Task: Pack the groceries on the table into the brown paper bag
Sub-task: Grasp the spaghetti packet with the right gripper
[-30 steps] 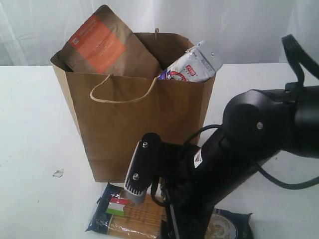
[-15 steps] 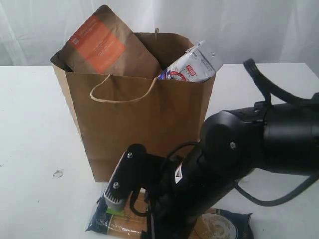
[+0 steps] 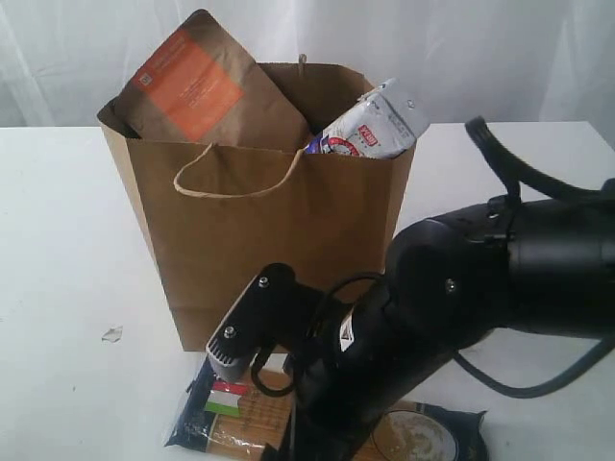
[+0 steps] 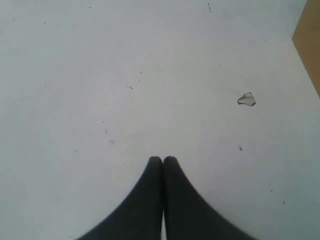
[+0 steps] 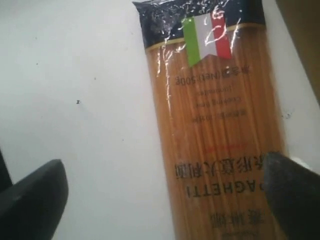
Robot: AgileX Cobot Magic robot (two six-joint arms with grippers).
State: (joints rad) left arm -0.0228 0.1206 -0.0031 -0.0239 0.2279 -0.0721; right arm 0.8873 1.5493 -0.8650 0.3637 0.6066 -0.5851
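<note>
Next, my right gripper grabs the spaghetti packet (image 3: 240,413) across its width near the middle, since the packet is long and stiff.
The brown paper bag (image 3: 259,230) stands upright on the white table (image 3: 58,269). A brown pouch with an orange label (image 3: 197,86) and a white-blue carton (image 3: 375,125) stick out of its top. The spaghetti packet (image 3: 240,413) lies flat on the table in front of the bag, filling much of the right wrist view as the spaghetti packet (image 5: 215,115). My right gripper (image 5: 165,195) hangs just above it, open wide, one finger over bare table and the other over the packet's edge. My left gripper (image 4: 163,160) is shut and empty above bare table.
The black right arm (image 3: 461,307) fills the lower right of the exterior view and hides part of the packet. A small clear scrap (image 3: 112,333) lies on the table left of the bag, seen as the scrap (image 4: 246,99) near the bag's corner (image 4: 307,45).
The right arm swung down and leftward over the spaghetti packet. Its jaws have stayed wide open. The bag and its contents have not moved.
</note>
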